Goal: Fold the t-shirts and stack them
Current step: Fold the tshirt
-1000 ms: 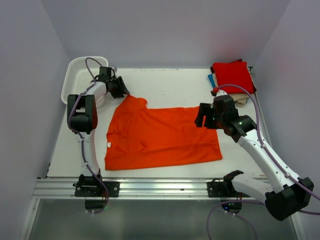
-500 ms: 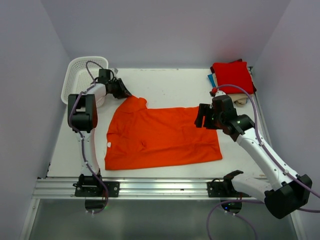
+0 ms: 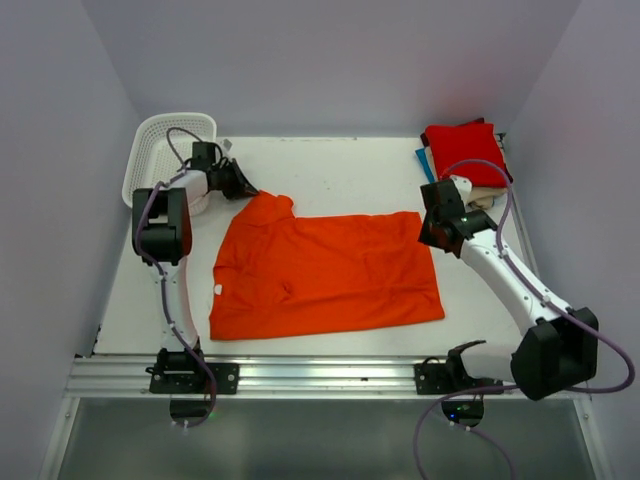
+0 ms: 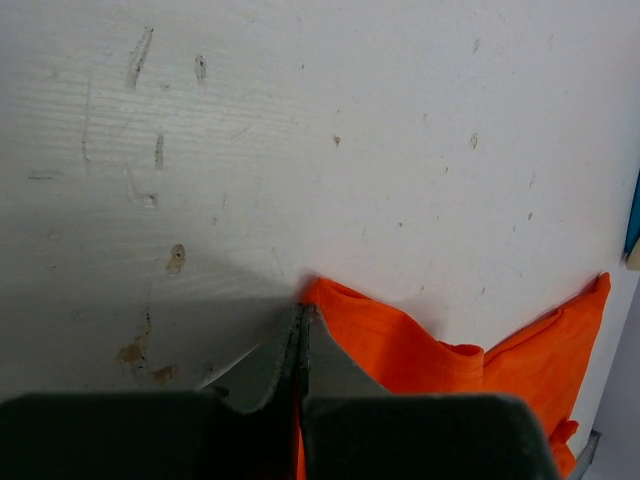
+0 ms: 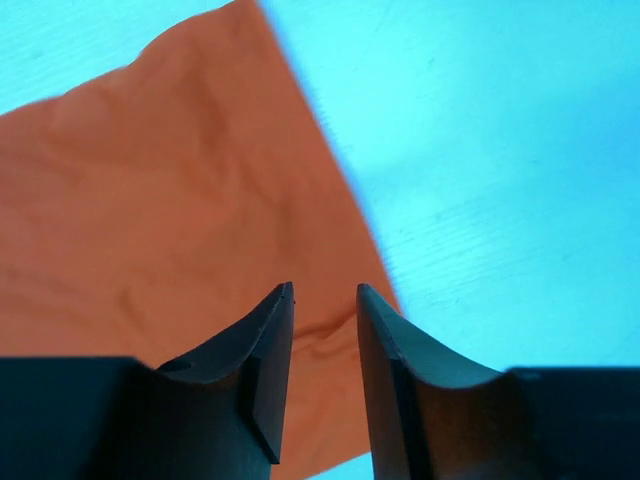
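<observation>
My right gripper will next grab the orange t-shirt's far corner (image 3: pixel 416 216) (image 5: pixel 243 8), opposite my left gripper's sleeve corner, to fold the t-shirt's far side over.
The orange t-shirt (image 3: pixel 330 275) lies spread flat on the white table (image 3: pixel 340 165). My left gripper (image 3: pixel 246 190) is at its far-left sleeve corner, jaws pressed together (image 4: pixel 300 310) with a strip of orange cloth (image 4: pixel 400 350) pinched between them. Over the shirt's right edge, near its far-right corner, my right gripper (image 3: pixel 430 238) hangs with its fingers a narrow gap apart (image 5: pixel 325 292). A small ridge of the orange cloth (image 5: pixel 180 200) shows in that gap. A red folded t-shirt (image 3: pixel 465 150) tops a stack at the back right, with blue (image 3: pixel 423 160) and beige (image 3: pixel 485 203) edges showing under it.
A white mesh basket (image 3: pixel 165 140) stands at the back left corner, just behind my left arm. Purple-grey walls close the table in on three sides. A metal rail (image 3: pixel 320 378) with the arm bases runs along the near edge.
My left gripper has shut on the sleeve corner. My right arm has swung right and drawn in over the shirt's right edge, and its jaws have narrowed.
</observation>
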Available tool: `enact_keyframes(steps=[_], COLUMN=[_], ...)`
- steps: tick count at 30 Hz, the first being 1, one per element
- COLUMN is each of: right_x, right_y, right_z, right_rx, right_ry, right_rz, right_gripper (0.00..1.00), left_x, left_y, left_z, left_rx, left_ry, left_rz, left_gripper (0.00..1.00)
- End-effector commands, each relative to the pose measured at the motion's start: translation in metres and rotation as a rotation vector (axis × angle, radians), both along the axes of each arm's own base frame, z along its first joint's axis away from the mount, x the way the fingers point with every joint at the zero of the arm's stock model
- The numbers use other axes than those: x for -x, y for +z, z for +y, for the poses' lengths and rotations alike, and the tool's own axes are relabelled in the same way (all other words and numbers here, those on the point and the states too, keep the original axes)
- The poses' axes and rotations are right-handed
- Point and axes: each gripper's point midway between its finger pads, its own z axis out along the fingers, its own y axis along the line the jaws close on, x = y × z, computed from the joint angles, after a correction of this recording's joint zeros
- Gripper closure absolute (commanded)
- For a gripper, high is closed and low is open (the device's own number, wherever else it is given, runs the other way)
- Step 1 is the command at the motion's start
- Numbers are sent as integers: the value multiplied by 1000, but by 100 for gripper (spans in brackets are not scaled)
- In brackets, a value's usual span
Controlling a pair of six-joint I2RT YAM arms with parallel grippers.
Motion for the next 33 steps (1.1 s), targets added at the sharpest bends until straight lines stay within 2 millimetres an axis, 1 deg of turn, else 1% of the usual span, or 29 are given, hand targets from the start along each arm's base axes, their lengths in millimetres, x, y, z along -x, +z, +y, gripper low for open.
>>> enact_keyframes(steps=[1, 2, 3, 4, 5, 6, 8, 9, 10, 12, 13, 15, 16, 17, 18, 19, 20, 21, 22, 23, 30, 33], right_x=[-34, -40, -47, -57, -62, -73, -85, -93, -102, -115, -119, -125, -128, -131, -133, -138, -139, -143, -147, -148, -178, -183], right_y=[7, 4, -9, -9, -14, -21, -30, -31, -43, -48, -59, -66, -74, -77, -79, -82, -90, -93, -95, -104, -108, -111], right_z=[-38, -38, -40, -44, -45, -42, -45, -38, -38, -30, -26, -24, -24, -24, -24, -26, -25, -25, -26, -25, -18, -17], right_rx=[41, 30, 35, 33, 30, 12, 3, -33, -42, -74, -98, -127, -147, -155, -172, -192, -214, -222, -231, -240, -278, -280], right_ry=[-186, -183, -186, -198, -200, -190, -181, -154, -136, -102, -79, -62, -60, -59, -58, -66, -62, -64, -64, -61, -36, -37], right_rz=[-76, -76, -49, -64, -51, -31, -14, -13, 3, 9, 34, 44, 53, 51, 51, 41, 57, 57, 53, 73, 46, 52], right_gripper=[62, 57, 52, 46, 37, 33, 29, 28, 28, 28, 29, 30, 30, 31, 31, 32, 32, 32, 33, 33, 34, 35], left_x=[-3, -3, -3, -2, -1, 1, 4, 6, 8, 12, 14, 19, 20, 23, 25, 27, 29, 31, 32, 33, 44, 47], left_y=[29, 36, 49, 55, 61, 72, 83, 92, 96, 108, 111, 122, 124, 125, 132, 134, 135, 139, 140, 141, 136, 132], left_z=[12, 13, 13, 14, 15, 14, 14, 14, 14, 13, 11, 10, 10, 9, 9, 8, 7, 7, 8, 7, 4, 4], left_rx=[-13, -14, -15, -19, -22, -22, -22, -19, -14, -9, -4, 3, 7, 12, 14, 16, 19, 21, 20, 20, 32, 27], left_ry=[34, 36, 38, 42, 46, 45, 48, 49, 49, 49, 43, 43, 44, 43, 44, 44, 45, 42, 45, 44, 30, 26], left_rz=[-60, -70, -94, -100, -107, -127, -143, -158, -164, -180, -185, -202, -204, -201, -211, -213, -215, -225, -224, -224, -209, -198], left_gripper=[100, 100, 100, 100, 100, 100, 100, 100, 100, 100, 100, 100, 100, 100, 100, 100, 100, 100, 100, 100, 100, 100])
